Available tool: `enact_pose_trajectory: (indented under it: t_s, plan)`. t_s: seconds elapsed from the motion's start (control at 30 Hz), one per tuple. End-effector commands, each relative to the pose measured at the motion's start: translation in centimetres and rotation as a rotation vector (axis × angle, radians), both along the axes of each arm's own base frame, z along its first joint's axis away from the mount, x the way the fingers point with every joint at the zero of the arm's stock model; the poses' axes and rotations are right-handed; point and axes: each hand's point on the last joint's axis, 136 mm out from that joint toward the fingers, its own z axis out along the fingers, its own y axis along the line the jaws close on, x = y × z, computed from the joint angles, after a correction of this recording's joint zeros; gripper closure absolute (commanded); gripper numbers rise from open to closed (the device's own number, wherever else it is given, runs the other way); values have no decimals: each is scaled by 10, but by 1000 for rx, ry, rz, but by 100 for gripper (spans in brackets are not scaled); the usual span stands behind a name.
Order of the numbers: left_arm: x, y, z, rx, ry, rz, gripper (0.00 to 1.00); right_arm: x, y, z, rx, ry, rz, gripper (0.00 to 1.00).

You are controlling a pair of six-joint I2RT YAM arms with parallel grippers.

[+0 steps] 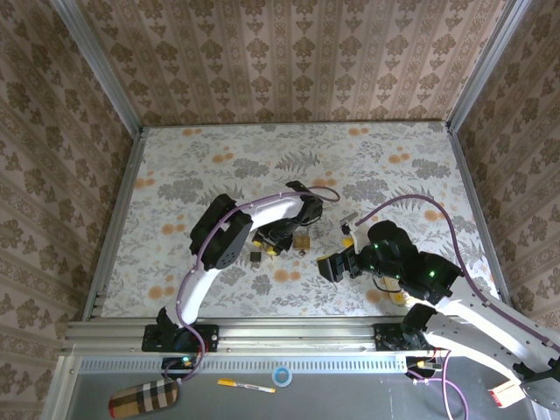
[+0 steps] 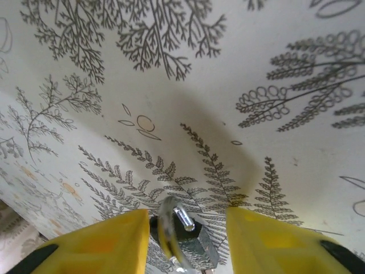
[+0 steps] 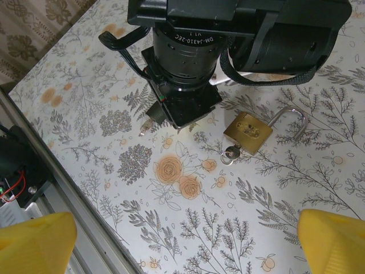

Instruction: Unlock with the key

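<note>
I need to bring my right gripper over to the dark padlock next, where my left gripper already is, because it is still waiting off to the side with its fingers open.
The brass padlock [image 3: 247, 132] lies flat on the floral table [image 3: 171, 228], and its silver shackle [image 3: 292, 121] is swung open. A tiny dark key [image 3: 231, 152] with a small ring sticks out of the padlock's bottom edge. My left gripper [image 2: 185, 228] is open. The shackle [image 2: 171, 220] and the body of a second, dark padlock show between its yellow fingers [image 2: 97, 242], with a gap on each side. My right gripper [image 3: 185, 251] is wide open with nothing in it, hovering short of the brass padlock. In the top view the brass padlock [image 1: 301, 239] sits between the two arms.
The left arm's black wrist motor [image 3: 182, 68] hangs just left of the brass padlock. A small metal piece [image 3: 145, 124] pokes out beside it. The aluminium rail [image 3: 68, 205] marks the near table edge. Patterned walls [image 1: 280, 61] enclose the table.
</note>
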Motion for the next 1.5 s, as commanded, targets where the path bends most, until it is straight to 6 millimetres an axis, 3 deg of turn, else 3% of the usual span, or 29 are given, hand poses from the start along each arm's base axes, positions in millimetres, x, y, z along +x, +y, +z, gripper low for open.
enact_pose_trajectory:
  t_s: [0.0,0.17,0.3,0.5,0.63,0.67,0.77,0.83,0.93,1.03,1.23,1.47]
  plan:
    - [0,-13,1,-14,-4,-11,49,-3,-6,-9,-14,24,-13,0]
    - [7,-25,21,-54,-47,-21,42,-2,-6,-7,-10,22,-17,0]
    - [15,-24,51,-112,-129,7,37,-3,-10,-2,4,25,-40,0]
    - [18,-5,107,-322,-280,130,32,-14,-5,15,95,78,-33,0]
    - [4,22,122,-527,-358,278,34,-12,15,0,150,210,-28,12]
    - [0,29,123,-573,-371,311,36,-11,21,-3,159,237,-26,18]
    - [-16,43,118,-720,-393,394,61,1,45,-16,170,324,-29,45]
    - [-26,44,110,-819,-386,436,79,8,70,-19,187,376,-4,66]
    - [-32,36,97,-975,-373,473,95,22,110,-26,183,438,36,84]
    - [-32,26,85,-1099,-352,499,100,41,142,-44,167,505,35,93]
    - [-34,30,59,-1100,-321,516,100,62,189,-78,120,594,40,98]
    - [-33,34,38,-1073,-297,526,100,83,203,-116,51,626,-20,100]
